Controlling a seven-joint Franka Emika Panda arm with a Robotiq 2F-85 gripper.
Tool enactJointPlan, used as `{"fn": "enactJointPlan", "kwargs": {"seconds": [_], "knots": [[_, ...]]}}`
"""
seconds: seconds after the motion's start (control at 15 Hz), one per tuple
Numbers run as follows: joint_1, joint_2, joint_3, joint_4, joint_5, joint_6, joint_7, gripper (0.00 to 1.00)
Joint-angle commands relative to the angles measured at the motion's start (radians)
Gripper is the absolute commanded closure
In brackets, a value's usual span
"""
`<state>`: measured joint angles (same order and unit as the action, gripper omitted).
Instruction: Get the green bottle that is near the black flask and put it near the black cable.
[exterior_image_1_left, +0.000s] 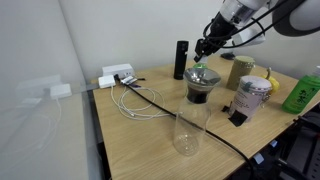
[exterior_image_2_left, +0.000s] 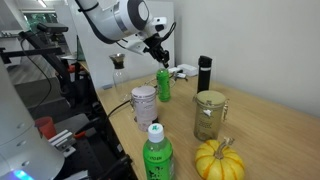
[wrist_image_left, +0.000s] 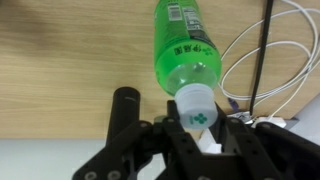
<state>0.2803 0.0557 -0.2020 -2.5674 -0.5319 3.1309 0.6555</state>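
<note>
My gripper keeps holding the green bottle for now, with the flask close beside it, and should move about 7 cm to the left and about 4 cm back toward my base before it lets go. If I opened now, the bottle would end short of the black cable.
The small green bottle (exterior_image_2_left: 163, 87) hangs upright in my gripper just above the wooden table, near the tall black flask (exterior_image_2_left: 204, 72). My gripper (exterior_image_2_left: 160, 57) holds it by the cap from above and carries it toward the black cable. In the wrist view its fingers (wrist_image_left: 197, 115) press both sides of the pale cap of the green bottle (wrist_image_left: 183, 45), with the black flask (wrist_image_left: 124, 105) just beside. In an exterior view the gripper (exterior_image_1_left: 205, 47) is over the bottle (exterior_image_1_left: 201, 69), which a dark dripper partly hides, next to the flask (exterior_image_1_left: 180, 58). The black cable (exterior_image_1_left: 165, 103) runs across the tabletop.
A glass carafe (exterior_image_1_left: 190, 128) and dark dripper (exterior_image_1_left: 198, 88) stand in front. White looped wires (exterior_image_1_left: 135, 100), a printed can (exterior_image_2_left: 143, 105), a lidded jar (exterior_image_2_left: 208, 115), a pumpkin (exterior_image_2_left: 220, 160) and a larger green bottle (exterior_image_2_left: 155, 155) share the table.
</note>
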Motion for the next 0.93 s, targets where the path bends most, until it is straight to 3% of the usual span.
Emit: {"fn": "enactJointPlan", "kwargs": {"seconds": [0.0,0.27,0.53,0.73,0.87], "knots": [[-0.014,-0.017,0.069,-0.081,0.080,0.079,-0.137,0.92],[-0.022,-0.013,0.139,-0.111,0.094,0.118,-0.181,0.92],[-0.030,-0.012,0.153,-0.105,0.086,0.109,-0.202,0.90],[-0.035,-0.014,0.158,-0.103,0.097,0.104,-0.207,0.40],[-0.042,-0.014,0.168,-0.109,0.113,0.111,-0.204,0.28]]}}
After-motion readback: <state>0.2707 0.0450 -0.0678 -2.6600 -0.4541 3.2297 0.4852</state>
